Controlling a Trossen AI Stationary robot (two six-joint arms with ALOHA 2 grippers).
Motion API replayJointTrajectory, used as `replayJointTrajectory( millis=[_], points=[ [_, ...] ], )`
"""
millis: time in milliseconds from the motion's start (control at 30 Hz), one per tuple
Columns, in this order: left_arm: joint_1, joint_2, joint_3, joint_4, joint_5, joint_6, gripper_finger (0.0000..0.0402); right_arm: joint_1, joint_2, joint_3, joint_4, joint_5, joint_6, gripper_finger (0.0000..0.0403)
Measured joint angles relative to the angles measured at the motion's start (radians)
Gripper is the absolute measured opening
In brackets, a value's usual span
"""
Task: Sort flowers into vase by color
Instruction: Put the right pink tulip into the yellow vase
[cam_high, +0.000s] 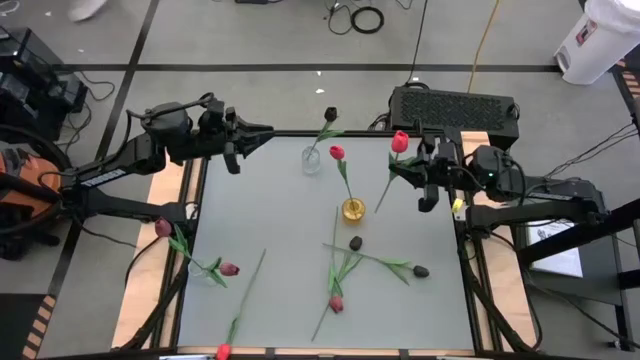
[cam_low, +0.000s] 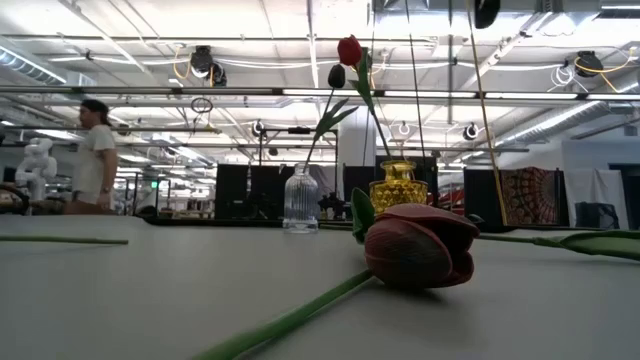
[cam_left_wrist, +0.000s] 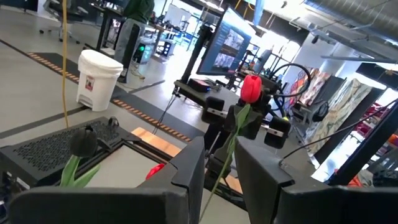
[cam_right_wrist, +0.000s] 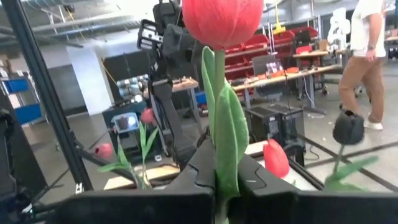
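I should move the tulip over the vase with my right gripper before I release it, because the red tulip's stem end (cam_high: 379, 208) hangs beside the yellow vase (cam_high: 353, 209).
My right gripper (cam_high: 413, 166) is over the table's right side, shut on a red tulip (cam_high: 400, 142) whose head stands above the fingers. A yellow vase (cam_high: 353, 209) mid-table holds another red tulip (cam_high: 337, 152) by its stem. A clear vase (cam_high: 312, 158) at the far edge holds a black tulip (cam_high: 331, 115). My left gripper (cam_high: 262, 133) waits open at the far left corner, with nothing between its fingers (cam_left_wrist: 186, 171). Loose tulips lie flat on the table: two black (cam_high: 355, 243), (cam_high: 421, 270) and one red (cam_high: 336, 302). My right gripper pinches the red tulip's stem and a leaf (cam_right_wrist: 219, 146) between its two fingers, a little below the head (cam_right_wrist: 221, 22). The fingers come level from the table's right side and lie across the stem. The tulip stands nearly upright, and its lower stem (cam_high: 383, 198) slants down toward the yellow vase.
More tulips stand in a clear vase at the table's left rim (cam_high: 229, 268) (cam_high: 163, 228), and another lies at the near edge (cam_high: 222, 350). A black box (cam_high: 455, 105) stands beyond the far right corner. A person (cam_low: 95, 155) walks in the room behind. The table's left half (cam_high: 250, 210) is mostly bare.
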Motion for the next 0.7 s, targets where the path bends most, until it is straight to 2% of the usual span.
replayJointTrajectory(
  millis=[233,700],
  points=[
    [0.0,0.0,0.0,0.0,0.0,0.008,0.0095,-0.001,0.119,0.0,0.136,0.056,-0.008,0.0001],
    [0.0,0.001,-0.001,-0.041,0.0,0.008,0.0095,-0.008,0.282,0.0,0.244,0.061,-0.031,0.0002]
  ],
)
